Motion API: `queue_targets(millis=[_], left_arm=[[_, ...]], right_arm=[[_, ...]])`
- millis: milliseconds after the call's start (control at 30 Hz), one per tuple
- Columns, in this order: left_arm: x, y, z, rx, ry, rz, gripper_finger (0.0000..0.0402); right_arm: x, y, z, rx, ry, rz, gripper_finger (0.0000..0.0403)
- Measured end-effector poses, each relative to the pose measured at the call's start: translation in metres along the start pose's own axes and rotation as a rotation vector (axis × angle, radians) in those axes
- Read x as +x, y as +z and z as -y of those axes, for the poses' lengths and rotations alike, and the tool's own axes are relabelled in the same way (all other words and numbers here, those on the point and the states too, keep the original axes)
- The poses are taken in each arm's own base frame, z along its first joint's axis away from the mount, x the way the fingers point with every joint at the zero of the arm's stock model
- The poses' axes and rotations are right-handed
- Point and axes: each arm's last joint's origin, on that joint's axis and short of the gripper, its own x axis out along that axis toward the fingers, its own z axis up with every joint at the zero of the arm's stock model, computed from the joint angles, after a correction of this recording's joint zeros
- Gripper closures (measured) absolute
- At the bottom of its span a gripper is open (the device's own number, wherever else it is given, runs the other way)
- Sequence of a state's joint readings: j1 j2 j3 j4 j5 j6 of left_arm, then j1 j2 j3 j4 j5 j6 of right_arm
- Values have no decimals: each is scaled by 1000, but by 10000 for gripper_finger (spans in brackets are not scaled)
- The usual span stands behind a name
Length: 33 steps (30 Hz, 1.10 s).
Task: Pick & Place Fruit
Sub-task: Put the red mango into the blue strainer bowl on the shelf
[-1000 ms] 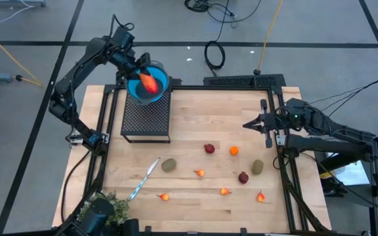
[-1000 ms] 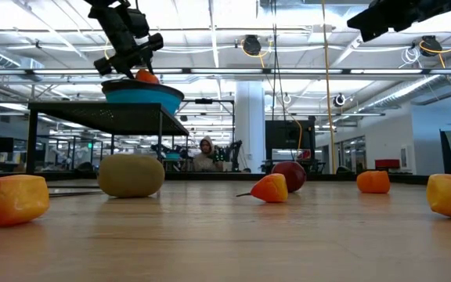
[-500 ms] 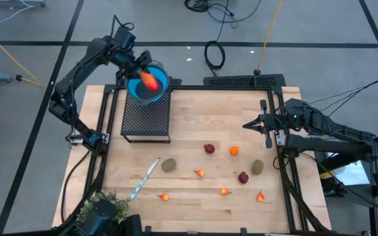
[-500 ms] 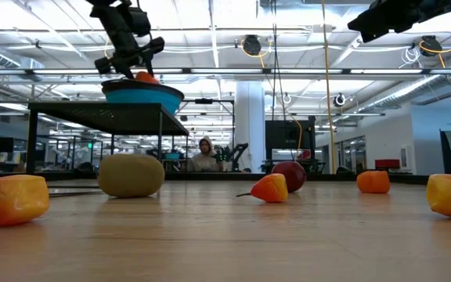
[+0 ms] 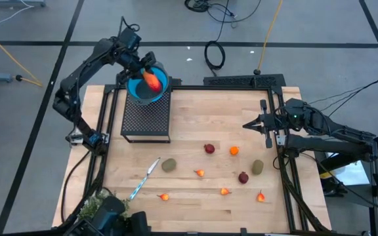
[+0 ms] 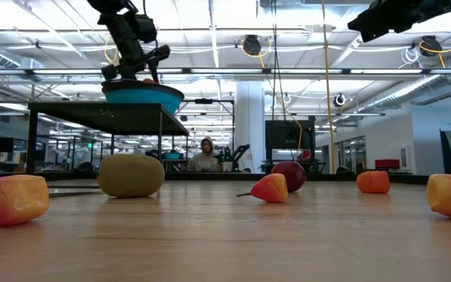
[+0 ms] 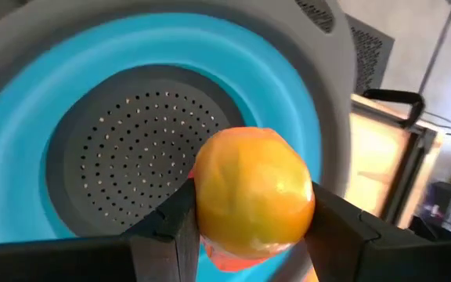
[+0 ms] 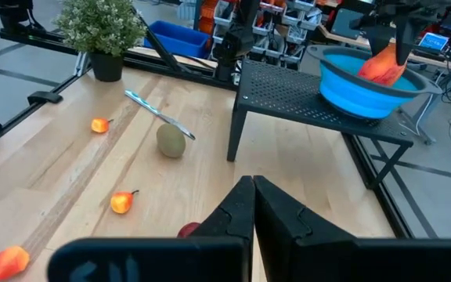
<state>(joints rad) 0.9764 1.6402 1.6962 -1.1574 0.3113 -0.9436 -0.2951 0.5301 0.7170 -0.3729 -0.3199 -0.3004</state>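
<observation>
The long red-orange fruit (image 5: 152, 82) has its lower end inside the blue bowl's rim and would lie there, so it is now time for my left gripper to release it.
My left gripper (image 5: 147, 73) is over the blue bowl (image 5: 136, 90), shut on the long red-orange fruit (image 5: 152, 82). The bowl stands on a black mesh stand (image 5: 146, 118) at the table's far left. In the left wrist view the fruit (image 7: 253, 192) fills the gap above the bowl's perforated grey bottom (image 7: 124, 149). On the table lie two dark red balls (image 5: 209, 149) (image 5: 243, 177), two olive ovals (image 5: 168, 165) (image 5: 258, 167) and several small orange bits (image 5: 199, 173). My right gripper (image 5: 247, 124) is shut at the table's right side, touching nothing. My left gripper pinches the long red-orange fruit between its two fingers (image 7: 167, 227), one on each side of its upper end (image 7: 210, 211). The fingers come from above, pointing down into the bowl. The fruit hangs tilted with its lower end (image 8: 376, 70) inside the bowl's rim. Whether it touches the bottom I cannot tell.
A slim blue-handled knife (image 5: 144, 178) lies near the left oval. A bushy green plant (image 5: 100, 204) stands at the near left corner. A black frame (image 5: 281, 157) runs along the table's right edge. Bare wood shows between the stand and the fruits.
My left gripper, still shut on the fruit, has shifted slightly toward the table's right over the bowl. In the low view the fruit now shows less above the bowl's rim. The right arm has kept still.
</observation>
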Motion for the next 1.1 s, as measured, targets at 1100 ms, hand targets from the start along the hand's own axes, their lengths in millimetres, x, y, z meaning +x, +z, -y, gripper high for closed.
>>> queue_targets(millis=[1100], left_arm=[[2, 3, 1, 107, -9, 15, 196]], right_arm=[[0, 0, 0, 3, 0, 0, 403]])
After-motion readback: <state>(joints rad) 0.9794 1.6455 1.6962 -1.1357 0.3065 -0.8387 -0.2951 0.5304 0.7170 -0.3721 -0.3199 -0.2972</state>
